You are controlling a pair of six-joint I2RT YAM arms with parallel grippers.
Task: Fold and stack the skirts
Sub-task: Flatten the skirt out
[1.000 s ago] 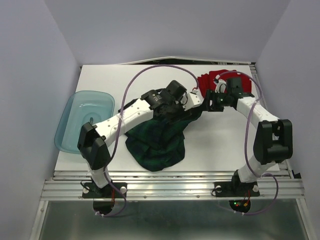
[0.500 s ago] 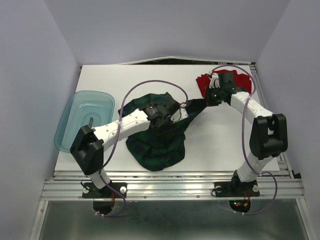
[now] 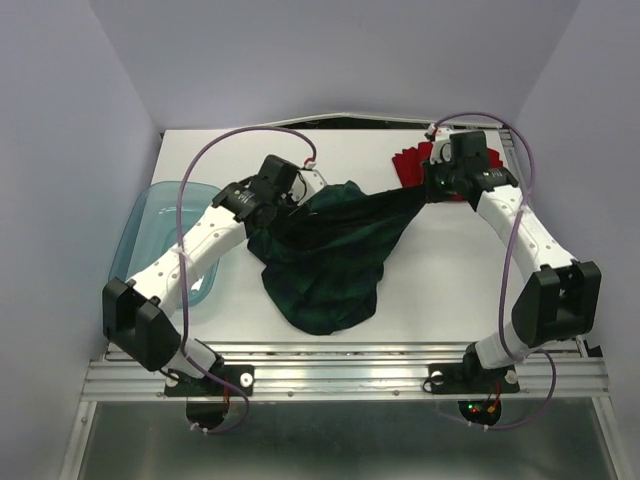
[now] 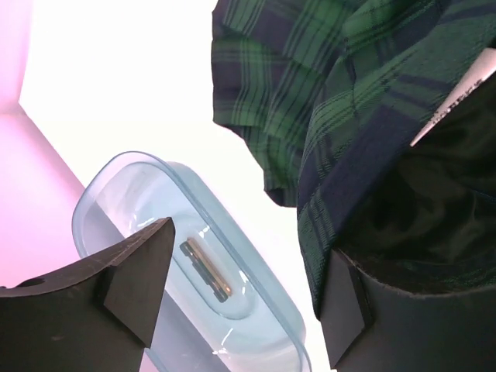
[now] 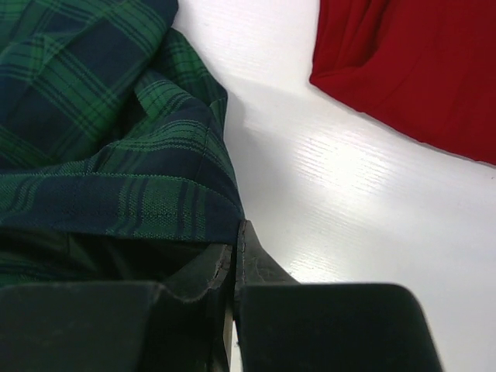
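Note:
The left gripper grips the plaid skirt's waistband edge [image 3: 289, 216] [image 4: 318, 260] next, at the skirt's end opposite my right gripper, to spread the skirt for folding.
The green-and-navy plaid skirt [image 3: 330, 260] hangs from my right gripper alone, its lower part trailing on the table toward the front. My right gripper [image 3: 432, 190] is shut on its waistband edge [image 5: 194, 209], the jaws pressed together on the cloth [image 5: 236, 232]. My left gripper [image 3: 298, 190] is at the skirt's left end. In the left wrist view its jaws [image 4: 249, 244] stand wide open, and the plaid cloth [image 4: 310, 93] and black lining are by the right finger [image 4: 345, 310]. The red skirt [image 3: 410, 162] lies at the back right, just behind my right gripper [image 5: 418, 62].
A translucent teal tub [image 3: 150, 215] sits at the table's left edge, partly under my left arm. A small dark metal piece [image 4: 205, 271] lies in the tub [image 4: 101, 209]. Grey walls close in the table on three sides.
The right gripper shut on the plaid skirt's right end and lifted it. The left arm swung back and left, opening wider. The skirt is now between them.

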